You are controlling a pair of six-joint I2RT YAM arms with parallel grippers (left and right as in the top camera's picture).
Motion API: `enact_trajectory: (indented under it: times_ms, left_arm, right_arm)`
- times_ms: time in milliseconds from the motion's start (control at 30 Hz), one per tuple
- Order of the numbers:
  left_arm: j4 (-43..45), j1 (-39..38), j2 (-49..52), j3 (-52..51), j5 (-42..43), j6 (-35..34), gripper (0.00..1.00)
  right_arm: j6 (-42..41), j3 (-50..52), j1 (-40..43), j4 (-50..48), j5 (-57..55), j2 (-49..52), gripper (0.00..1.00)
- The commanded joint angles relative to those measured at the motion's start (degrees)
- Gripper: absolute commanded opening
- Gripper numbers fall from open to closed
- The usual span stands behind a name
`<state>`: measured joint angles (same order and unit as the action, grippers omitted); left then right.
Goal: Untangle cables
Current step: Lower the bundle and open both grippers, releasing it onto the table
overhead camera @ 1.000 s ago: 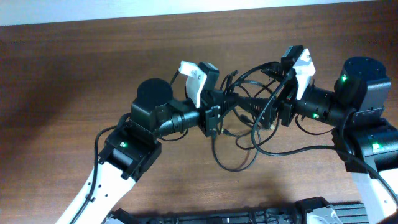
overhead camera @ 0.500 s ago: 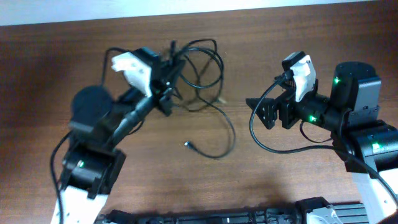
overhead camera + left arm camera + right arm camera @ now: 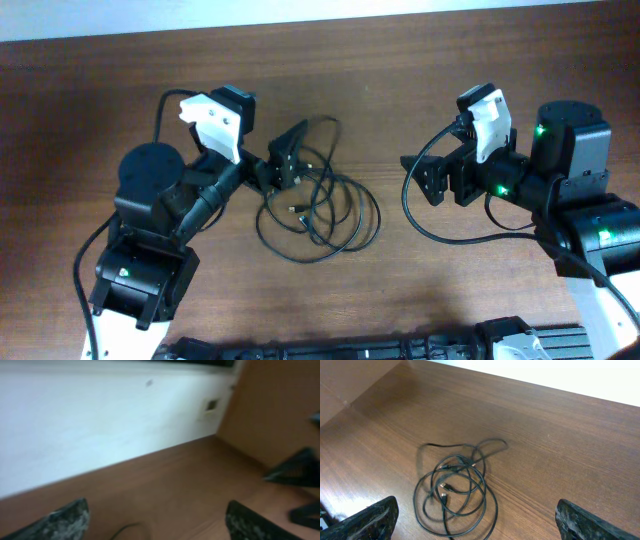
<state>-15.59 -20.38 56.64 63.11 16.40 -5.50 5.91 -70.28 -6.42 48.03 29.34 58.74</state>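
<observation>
My right gripper grabs one cable's loop away from its plugs next, so its ends stay free to untangle.
The cables (image 3: 318, 208) lie on the brown table as one loose pile of thin black loops, with small plugs (image 3: 451, 466) showing inside it. My left gripper (image 3: 290, 155) hovers at the pile's upper left edge, open and holding nothing. In the left wrist view its fingers (image 3: 65, 521) stand far apart, with only a short arc of cable (image 3: 125, 529) below between them. My right gripper (image 3: 418, 180) is open, to the right of the pile and apart from it. The right wrist view shows the whole pile of cables (image 3: 457, 487) ahead of its spread fingertips (image 3: 372, 521).
A thick black wire (image 3: 450, 236) fixed to the right arm hangs in a loop near the right gripper. A white wall (image 3: 100, 420) runs along the table's far edge. The right arm's dark fingers (image 3: 297, 467) show at the right of the left wrist view.
The left gripper, shut on the cables, pulled them left, away from the right gripper, then opened. The cables have dropped onto the table in loose loops. The right arm has drawn back slightly.
</observation>
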Motion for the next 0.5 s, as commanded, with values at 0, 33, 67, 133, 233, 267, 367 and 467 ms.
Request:
enact_trajectory:
  times_ms: [0,33,67,133,233,267,367,467]
  left_arm:
    - [-2.45,0.31,0.02,0.42,-8.13,0.46,0.91]
    - [-3.34,0.31,0.02,0.42,-8.94,0.44,0.92]
    - [-4.28,0.33,0.02,0.42,-9.92,0.44,0.94]
    - [-6.93,0.33,0.02,0.42,-12.68,0.42,0.99]
    - [-11.50,0.61,0.02,0.42,-16.39,0.42,0.99]
    - [-12.90,1.01,0.02,0.42,-16.85,0.39,0.99]
    - [-17.14,3.85,0.02,0.42,-16.87,-0.83,0.99]
    - [-20.50,8.22,0.02,0.42,-16.85,-2.80,0.99]
  right_arm:
    - [-0.42,-0.66,0.11,-0.02,-0.68,-0.17,0.99]
    - [-0.44,-0.66,0.04,0.00,-0.61,-0.17,0.99]
    - [-0.46,-0.66,0.04,0.00,-0.35,-0.17,0.99]
    - [-0.46,-0.66,0.04,0.07,1.90,-0.13,0.99]
    - [-0.46,-0.66,0.04,0.81,5.16,0.17,0.99]
    - [-0.46,-0.66,0.04,1.07,5.73,0.50,0.99]
    - [-2.67,-0.66,0.04,1.53,6.47,2.69,0.99]
    - [-8.92,-0.66,0.04,1.53,6.56,7.02,0.99]
